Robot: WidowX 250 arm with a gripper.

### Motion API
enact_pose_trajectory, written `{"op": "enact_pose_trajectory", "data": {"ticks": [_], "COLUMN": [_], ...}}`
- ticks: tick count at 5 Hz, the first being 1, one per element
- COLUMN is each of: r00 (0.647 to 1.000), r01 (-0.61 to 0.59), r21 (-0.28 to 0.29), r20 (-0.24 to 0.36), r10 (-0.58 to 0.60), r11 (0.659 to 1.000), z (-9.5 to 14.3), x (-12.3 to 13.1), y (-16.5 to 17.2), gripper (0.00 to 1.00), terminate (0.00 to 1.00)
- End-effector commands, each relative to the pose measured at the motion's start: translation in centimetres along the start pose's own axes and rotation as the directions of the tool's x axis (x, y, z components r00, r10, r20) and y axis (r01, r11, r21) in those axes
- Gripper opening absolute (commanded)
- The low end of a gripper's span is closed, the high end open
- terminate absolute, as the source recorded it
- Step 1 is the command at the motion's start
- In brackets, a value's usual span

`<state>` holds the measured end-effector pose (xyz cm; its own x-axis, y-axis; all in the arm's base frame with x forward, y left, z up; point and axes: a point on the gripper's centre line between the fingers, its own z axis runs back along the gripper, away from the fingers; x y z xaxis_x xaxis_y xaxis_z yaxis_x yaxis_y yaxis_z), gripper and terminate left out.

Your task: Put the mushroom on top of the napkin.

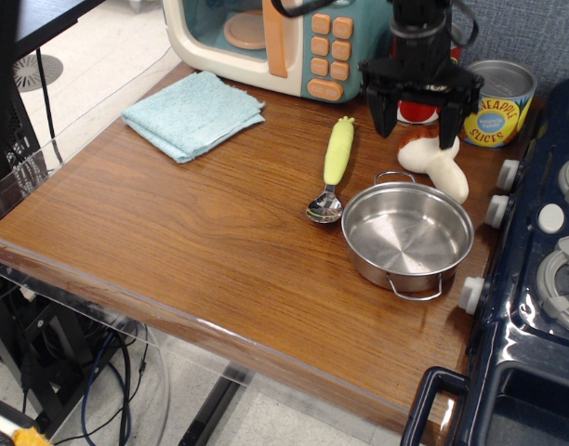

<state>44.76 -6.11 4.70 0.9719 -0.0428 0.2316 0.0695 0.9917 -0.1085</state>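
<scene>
The mushroom's reddish-brown cap [424, 142] is the part my gripper will grab next, to put the mushroom on top of the napkin [193, 113].
The mushroom [443, 168] lies on its side on the wooden table, behind the steel pot, its cream stem pointing to the front right. Its reddish-brown cap is mostly hidden behind my gripper. My gripper [415, 133] is open and empty, hanging just above the cap end, with one finger [449, 128] over the mushroom and the other to its left. The light blue-teal napkin [193, 113] lies folded at the table's back left, far from the gripper.
A steel pot [407, 232] stands in front of the mushroom. A spoon with a yellow-green handle [336, 158] lies to its left. A toy microwave [266, 37] and a pineapple can [496, 104] stand at the back. A dark toy stove [545, 279] borders the right.
</scene>
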Motion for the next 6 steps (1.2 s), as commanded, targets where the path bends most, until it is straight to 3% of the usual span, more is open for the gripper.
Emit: {"op": "enact_pose_trajectory", "data": {"ticks": [1,2,4,6], "r00": [0.999,0.998,0.998,0.985], "r01": [0.032,0.050,0.055,0.027], "r21": [-0.002,0.014,0.014,0.037], "r20": [0.021,0.026,0.035,0.171], "r10": [-0.032,-0.051,-0.056,-0.032], "r11": [0.999,0.999,0.998,0.999], "z": [-0.5,-0.7,-0.3,3.2], "x": [0.3,0.0,0.2,2.6], "y": [-0.8,-1.1,-1.2,-1.8], "gripper": [1.00,0.00,0.00,0.00], "terminate": [0.00,0.00,0.00,0.00]}}
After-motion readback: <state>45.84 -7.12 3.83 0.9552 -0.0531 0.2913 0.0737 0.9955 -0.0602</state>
